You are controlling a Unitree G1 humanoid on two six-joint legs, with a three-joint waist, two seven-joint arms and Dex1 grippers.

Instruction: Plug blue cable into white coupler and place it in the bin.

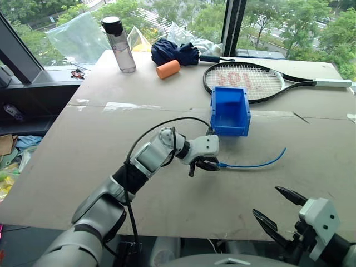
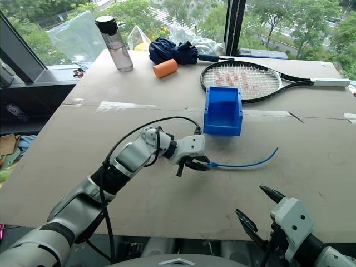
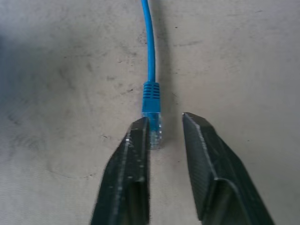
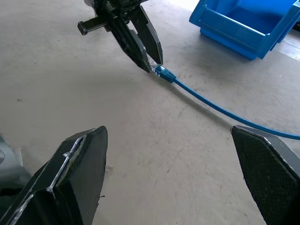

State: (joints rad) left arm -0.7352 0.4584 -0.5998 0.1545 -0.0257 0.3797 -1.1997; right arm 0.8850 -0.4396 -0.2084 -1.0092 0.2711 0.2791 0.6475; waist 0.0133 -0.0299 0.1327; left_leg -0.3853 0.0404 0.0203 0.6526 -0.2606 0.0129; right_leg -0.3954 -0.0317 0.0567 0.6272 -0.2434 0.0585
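Note:
My left gripper picks up the blue cable by its clear plug next, which leaves the boot (image 1: 223, 164) (image 4: 166, 74) free for my right gripper to take.
The blue cable (image 1: 256, 164) lies on the table in front of the bin (image 1: 229, 129), curving off to the right. Its clear plug (image 3: 153, 126) sits between the fingers of my left gripper (image 1: 210, 164), which has closed in around it. One finger (image 3: 136, 154) touches the plug and a thin gap shows at the other. In the right wrist view the same fingertips meet at the plug (image 4: 159, 70). My right gripper (image 1: 266, 201) hangs open near the table's front edge, right of the cable and apart from it. The white coupler is out of view.
At the back of the table lie a tennis racket (image 1: 245, 80), an orange foam roll (image 1: 168, 69), a folded dark-blue umbrella (image 1: 175, 53) and a water bottle (image 1: 119, 44). Bare tabletop (image 1: 100, 156) stretches left of my left arm.

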